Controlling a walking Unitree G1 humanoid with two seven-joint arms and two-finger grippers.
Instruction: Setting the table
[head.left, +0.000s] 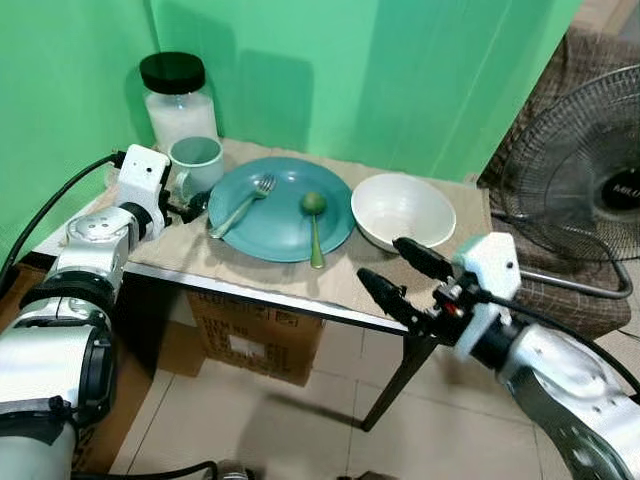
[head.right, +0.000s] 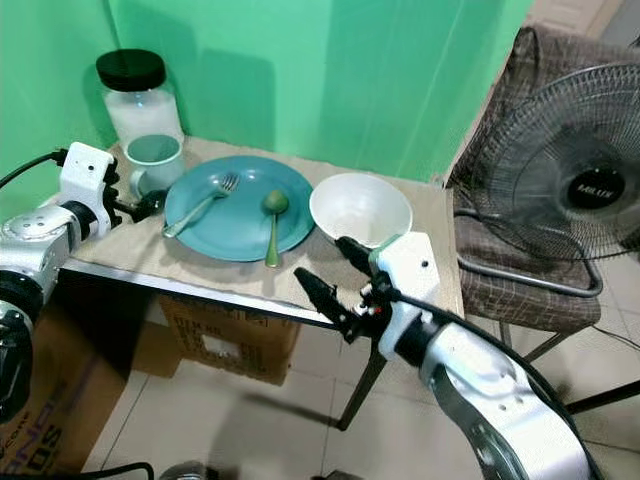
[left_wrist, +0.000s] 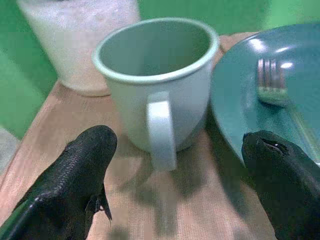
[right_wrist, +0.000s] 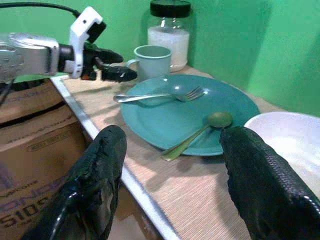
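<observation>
The left gripper grabs the mug by its handle (head.left: 181, 187) next, which sticks out free, since the plate's rim sits close beside the mug's body.
A teal plate (head.left: 280, 210) lies on the small table (head.left: 340, 285), carrying a silver fork (head.left: 243, 204) and a green spoon (head.left: 315, 222). A pale green mug (head.left: 196, 165) stands at the plate's left, its handle (left_wrist: 161, 127) facing my left gripper (head.left: 187, 207), which is open just short of it. Right of the plate rests a white bowl (head.left: 403, 210). My right gripper (head.left: 405, 272) hovers open at the table's front edge, below the bowl, holding nothing.
A glass jar (head.left: 180, 105) with a black lid stands behind the mug by the green wall. A cardboard box (head.left: 250, 340) sits under the table. A standing fan (head.left: 590, 190) and a chair are at the right.
</observation>
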